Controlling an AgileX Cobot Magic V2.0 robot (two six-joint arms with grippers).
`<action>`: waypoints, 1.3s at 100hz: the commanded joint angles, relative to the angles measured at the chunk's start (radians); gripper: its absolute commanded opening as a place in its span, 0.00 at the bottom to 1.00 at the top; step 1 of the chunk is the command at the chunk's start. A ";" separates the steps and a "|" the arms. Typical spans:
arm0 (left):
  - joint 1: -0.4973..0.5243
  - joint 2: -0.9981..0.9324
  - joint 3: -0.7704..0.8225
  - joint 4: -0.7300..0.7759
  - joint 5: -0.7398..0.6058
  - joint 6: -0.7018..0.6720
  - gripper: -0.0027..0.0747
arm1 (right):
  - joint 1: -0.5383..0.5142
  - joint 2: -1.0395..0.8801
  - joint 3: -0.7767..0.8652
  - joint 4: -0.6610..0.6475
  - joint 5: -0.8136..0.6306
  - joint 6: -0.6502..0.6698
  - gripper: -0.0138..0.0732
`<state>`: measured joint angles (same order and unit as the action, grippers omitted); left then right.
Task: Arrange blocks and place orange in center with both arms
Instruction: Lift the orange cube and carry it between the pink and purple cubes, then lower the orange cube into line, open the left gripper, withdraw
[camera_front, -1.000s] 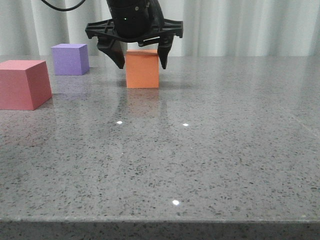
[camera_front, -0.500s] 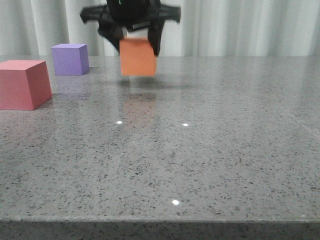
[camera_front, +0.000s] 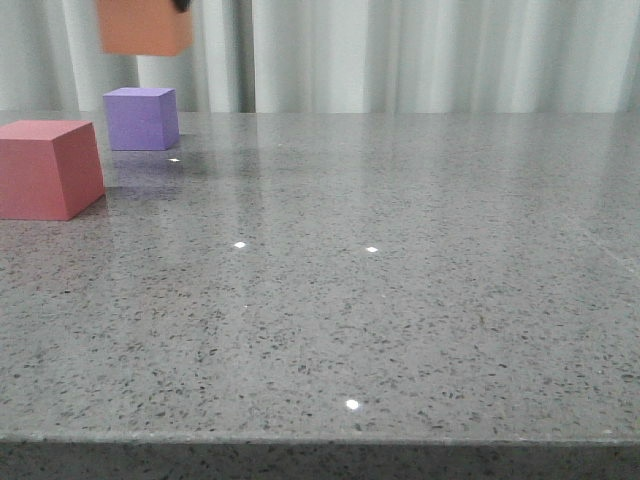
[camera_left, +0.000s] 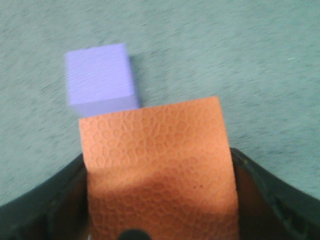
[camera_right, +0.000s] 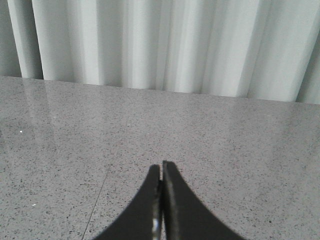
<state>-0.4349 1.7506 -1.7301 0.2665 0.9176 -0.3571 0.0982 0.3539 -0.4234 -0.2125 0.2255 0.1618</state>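
The orange cube, high above the table, would fall if I opened my left gripper now. I should first lower the cube about 11 cm and move it about 5 cm across, into the gap between the pink and purple cubes, then let go.
The orange cube (camera_front: 145, 26) hangs in the air at the top left of the front view, above the purple cube (camera_front: 141, 118). My left gripper (camera_left: 157, 200) is shut on the orange cube (camera_left: 157, 160), its black fingers (camera_left: 260, 190) pressed on both sides; the gripper itself is almost out of the front view. The purple cube (camera_left: 100, 80) lies on the table below it. The pink-red cube (camera_front: 47, 168) stands at the left edge of the front view. My right gripper (camera_right: 161, 167) is shut and empty, low over bare table.
The grey speckled table (camera_front: 400, 300) stretches to a front edge near the camera. A pale curtain (camera_front: 450, 55) hangs behind the table's far edge.
My left gripper closed on the orange cube, lifted it off the table and carried it up and to the left, to above the purple cube. The pink-red and purple cubes have not moved.
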 joint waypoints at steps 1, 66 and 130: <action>0.046 -0.087 0.039 0.000 -0.096 0.005 0.53 | -0.005 0.005 -0.027 -0.017 -0.080 -0.007 0.08; 0.180 -0.006 0.138 -0.219 -0.220 0.215 0.53 | -0.005 0.005 -0.027 -0.017 -0.080 -0.007 0.08; 0.180 0.090 0.138 -0.220 -0.227 0.215 0.74 | -0.005 0.005 -0.027 -0.017 -0.080 -0.007 0.08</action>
<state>-0.2571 1.8821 -1.5681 0.0532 0.7418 -0.1464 0.0982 0.3539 -0.4234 -0.2125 0.2255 0.1618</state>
